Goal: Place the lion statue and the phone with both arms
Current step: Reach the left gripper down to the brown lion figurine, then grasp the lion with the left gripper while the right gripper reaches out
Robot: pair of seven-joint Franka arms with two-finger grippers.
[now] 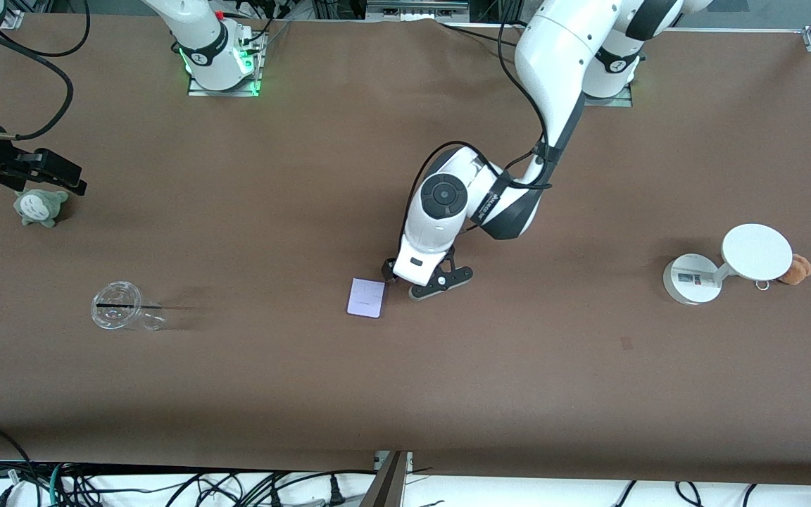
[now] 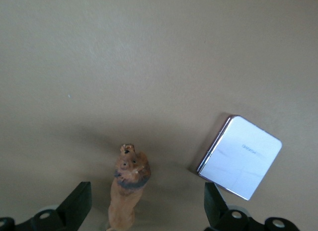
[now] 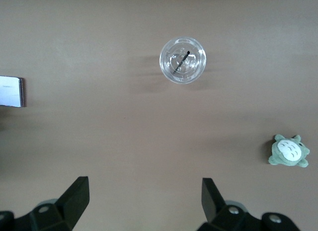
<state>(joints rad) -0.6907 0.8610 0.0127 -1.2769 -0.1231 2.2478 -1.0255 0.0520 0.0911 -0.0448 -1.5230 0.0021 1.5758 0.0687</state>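
My left gripper is open and still too high over the lion statue in the left wrist view, so it needs to lower about 4 cm before it closes on the statue.
The lion statue point(image 2: 128, 189), orange-brown with a darker mane, is on the table below the wide-spread fingers of my left gripper point(image 2: 146, 192), and neither finger touches it. In the front view the left hand hides it. That left gripper point(image 1: 416, 276) is low over the table's middle. The phone point(image 1: 366, 297), pale lavender with a dark edge, lies flat just beside one left finger point(image 2: 212, 201); it also shows in the left wrist view as the phone point(image 2: 240, 156). My right gripper point(image 1: 53, 172) hangs open and empty at the right arm's end of the table, with nothing between its fingers point(image 3: 74, 191).
A grey-green plush point(image 1: 39, 205) sits under the right gripper. A clear lidded cup point(image 1: 120, 306) with a black straw lies nearer the camera. A white round-based stand point(image 1: 722, 264) and a brown plush with keyring point(image 1: 796, 270) are at the left arm's end.
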